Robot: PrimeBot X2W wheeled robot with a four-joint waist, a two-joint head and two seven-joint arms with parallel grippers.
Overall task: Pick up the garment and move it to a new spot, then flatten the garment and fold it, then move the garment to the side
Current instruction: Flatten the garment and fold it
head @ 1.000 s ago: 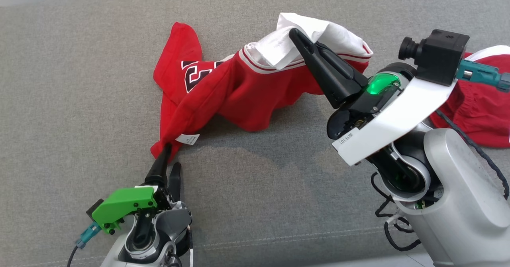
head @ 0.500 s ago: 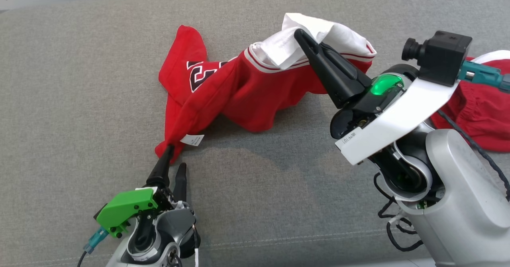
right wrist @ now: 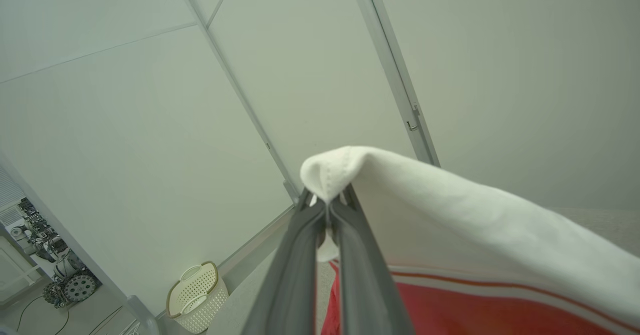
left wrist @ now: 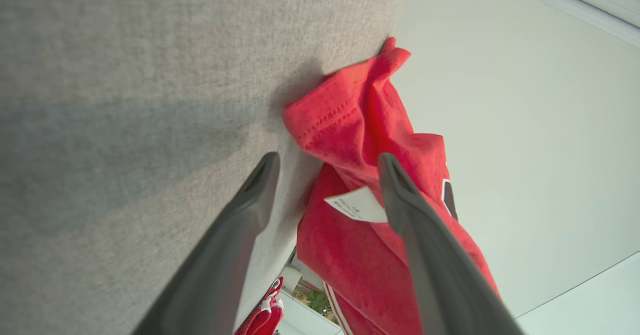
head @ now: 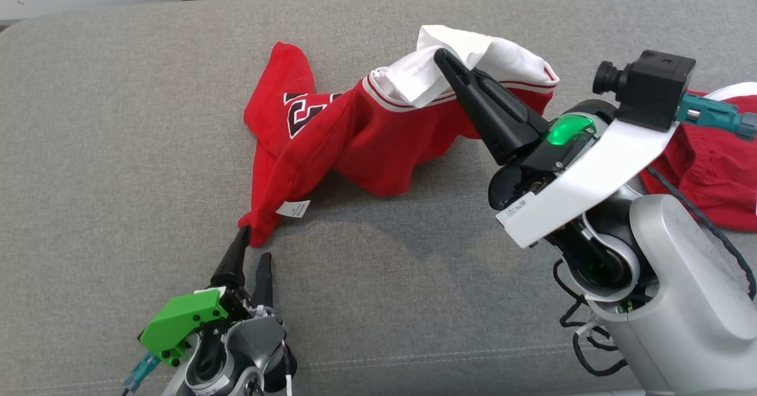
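Note:
The red jersey is bunched up and needs to be flattened, so next I should grab the jersey's hem corner (head: 260,233) beside the white label (head: 293,208) with my left gripper.
The red jersey (head: 366,142), with black numerals and a white sleeve, lies bunched across the middle of the grey cushion (head: 118,148). My right gripper (head: 440,58) is shut on the white sleeve (right wrist: 450,215) and holds it raised above the cushion; the wrist view shows the cloth pinched at the gripper's tip (right wrist: 327,200). My left gripper (head: 254,243) is open at the jersey's near corner. In the left wrist view the red hem (left wrist: 360,125) and its white label (left wrist: 356,204) sit just past the spread fingers of the left gripper (left wrist: 328,158), beside the right-hand finger.
A second red garment (head: 715,171) lies at the right edge, partly behind my right arm. A white laundry basket (right wrist: 195,295) stands on the floor by the pale wall panels. The cushion's front seam runs along the bottom of the head view.
The head camera has shifted. My left gripper has drawn back a little, so its finger now touches only the tip of the jersey's corner. The right gripper still holds the sleeve.

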